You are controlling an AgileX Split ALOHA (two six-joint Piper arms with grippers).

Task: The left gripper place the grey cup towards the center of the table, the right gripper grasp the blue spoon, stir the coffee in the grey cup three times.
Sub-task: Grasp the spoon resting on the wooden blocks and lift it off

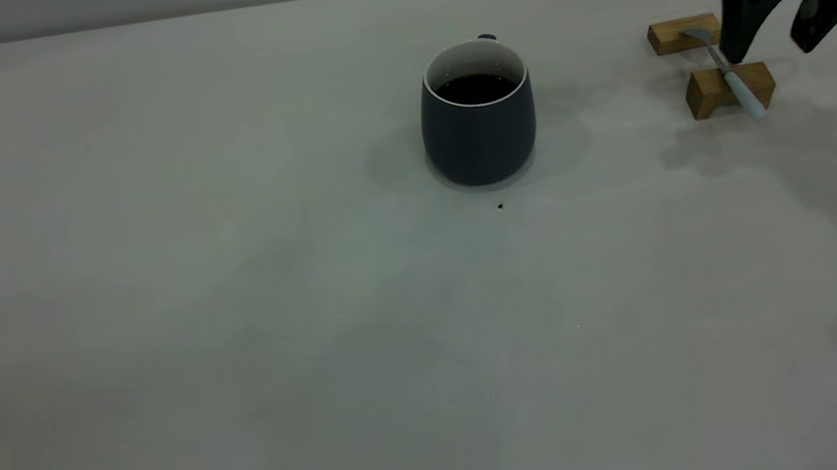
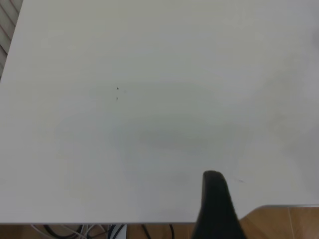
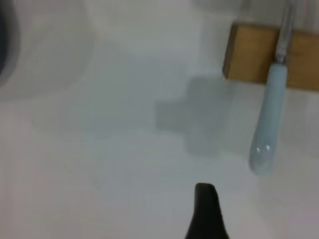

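The right gripper picks up the blue spoon by its pale handle (image 1: pixel 745 94) next, to stir the coffee (image 1: pixel 476 88) in the grey cup.
The grey cup (image 1: pixel 480 131) stands upright near the middle of the table (image 1: pixel 238 329), with dark coffee (image 1: pixel 476 88) inside and its handle turned to the far side. The blue spoon (image 1: pixel 743 93) lies across two wooden blocks at the right; its pale handle (image 3: pixel 266 124) overhangs the nearer block. My right gripper (image 1: pixel 771 52) hovers open just over the spoon, one finger (image 1: pixel 742 19) beside its metal neck, nothing held. Of the left gripper only one black finger (image 2: pixel 214 204) shows, over bare table near an edge, with nothing beside it. A sliver of the cup (image 3: pixel 4 40) shows in the right wrist view.
The two tan wooden blocks (image 1: pixel 681 33) (image 1: pixel 712 91) sit close together at the far right. A tiny dark speck (image 1: pixel 500 206) lies just in front of the cup. Wooden floor (image 2: pixel 284 221) and cables show past the table edge.
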